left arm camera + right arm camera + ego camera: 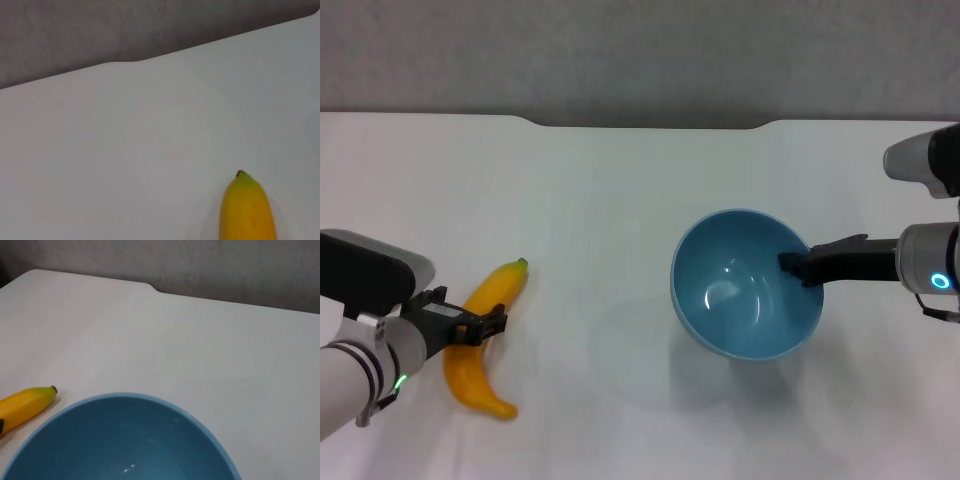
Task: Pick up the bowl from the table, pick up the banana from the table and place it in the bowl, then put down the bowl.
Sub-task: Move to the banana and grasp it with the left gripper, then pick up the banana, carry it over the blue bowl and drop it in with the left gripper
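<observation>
My left gripper closes on the banana now, since the gripper's fingers reach down around the banana's middle (470, 352) and closing now would catch the banana.
The light blue bowl (745, 300) hangs tilted above the white table (620, 200), its shadow below it. My right gripper (798, 268) is shut on the bowl's right rim. The bowl's inside fills the bottom of the right wrist view (125, 440) and is empty. The yellow banana (470, 375) lies on the table at the front left, stem tip pointing away. My left gripper (480, 326) sits across the banana's middle. The banana's tip shows in the left wrist view (247, 210) and in the right wrist view (27, 404).
The table's far edge has a shallow notch (650, 125) against the grey wall. Bare white tabletop lies between the banana and the bowl.
</observation>
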You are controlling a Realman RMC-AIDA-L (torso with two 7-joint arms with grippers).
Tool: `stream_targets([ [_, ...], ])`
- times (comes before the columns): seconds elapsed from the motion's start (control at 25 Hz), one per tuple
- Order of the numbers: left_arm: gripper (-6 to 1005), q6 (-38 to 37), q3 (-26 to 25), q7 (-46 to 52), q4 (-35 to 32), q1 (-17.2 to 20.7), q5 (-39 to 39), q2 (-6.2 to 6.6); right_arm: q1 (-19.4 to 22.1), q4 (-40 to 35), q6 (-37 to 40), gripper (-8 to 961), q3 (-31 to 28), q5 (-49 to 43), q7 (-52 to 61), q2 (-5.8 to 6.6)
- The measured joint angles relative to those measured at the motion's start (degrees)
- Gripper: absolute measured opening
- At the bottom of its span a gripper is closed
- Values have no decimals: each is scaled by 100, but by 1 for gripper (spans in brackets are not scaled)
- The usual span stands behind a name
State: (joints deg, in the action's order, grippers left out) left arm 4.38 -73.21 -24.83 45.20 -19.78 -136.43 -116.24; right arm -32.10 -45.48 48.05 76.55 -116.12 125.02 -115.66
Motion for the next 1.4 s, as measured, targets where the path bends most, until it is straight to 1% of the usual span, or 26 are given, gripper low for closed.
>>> stream_targets([
  [0.36,891,94,44,43,-40,-10,11,-11,4,-5,-1,29,78,0,-12,0],
  [0.64,757,51,26,65,-46,3,27,-23,-4,-5,-14,30,79,16,-14,0],
  [0.88,546,-61,17,67,-2,29,135,-30,4,-5,-17,30,80,19,-14,0],
  [1.08,521,-173,41,69,40,85,269,-30,-11,-2,-15,30,141,20,-1,3],
  [1.16,510,-113,47,70,273,100,357,-25,-9,14,-16,30,142,10,21,13],
  [1.4,490,253,-47,38,1288,286,411,6,-27,89,60,31,144,-41,64,23],
])
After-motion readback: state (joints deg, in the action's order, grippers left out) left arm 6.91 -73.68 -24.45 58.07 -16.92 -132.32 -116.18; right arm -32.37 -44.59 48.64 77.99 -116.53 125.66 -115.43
